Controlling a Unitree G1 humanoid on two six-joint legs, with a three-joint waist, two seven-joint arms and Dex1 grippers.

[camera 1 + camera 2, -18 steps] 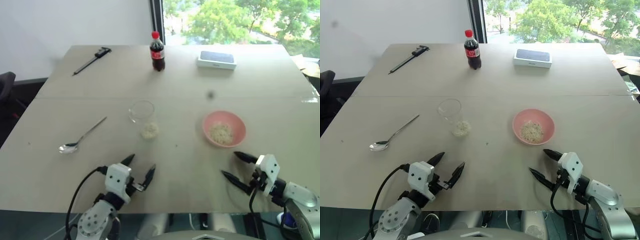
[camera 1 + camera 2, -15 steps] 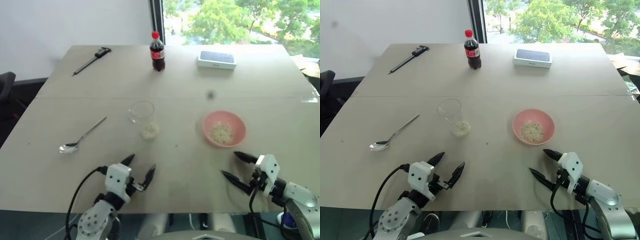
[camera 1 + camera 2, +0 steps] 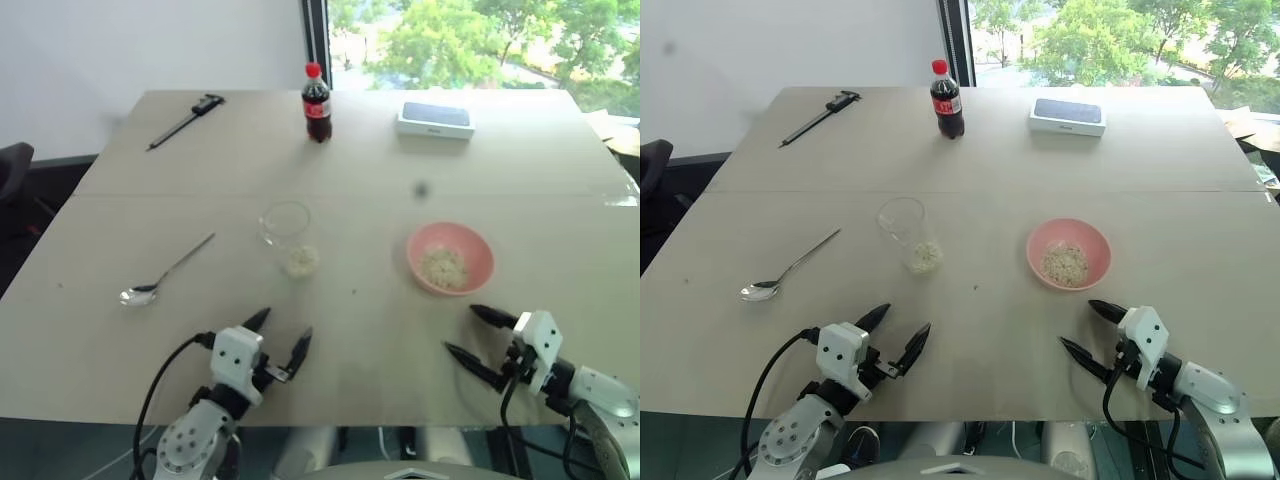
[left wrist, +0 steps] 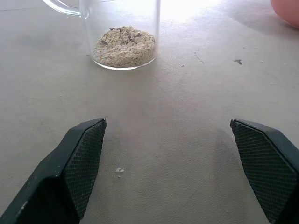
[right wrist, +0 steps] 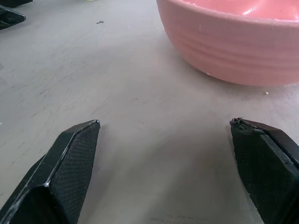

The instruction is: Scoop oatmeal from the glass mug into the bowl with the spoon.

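Note:
I will grab the spoon with my left gripper next, because it lies on the left side of the table, far from my right gripper.
The glass mug (image 3: 905,232) stands upright mid-table with pale oatmeal (image 4: 125,45) at its bottom. To its right sits the pink bowl (image 3: 1069,254), holding some oat flakes too. The silver spoon (image 3: 788,268) lies flat at the left, handle pointing away toward the mug. My left gripper (image 3: 900,334) rests open on the table near the front edge, in front of the mug, with nothing between its fingers (image 4: 77,163). My right gripper (image 3: 1091,327) is open and empty just in front of the bowl (image 5: 233,42).
A cola bottle (image 3: 945,100), a black-and-silver caliper (image 3: 820,116) and a white box with a dark lid (image 3: 1067,116) sit along the far side of the table (image 3: 980,330). A seam runs across the tabletop behind the mug.

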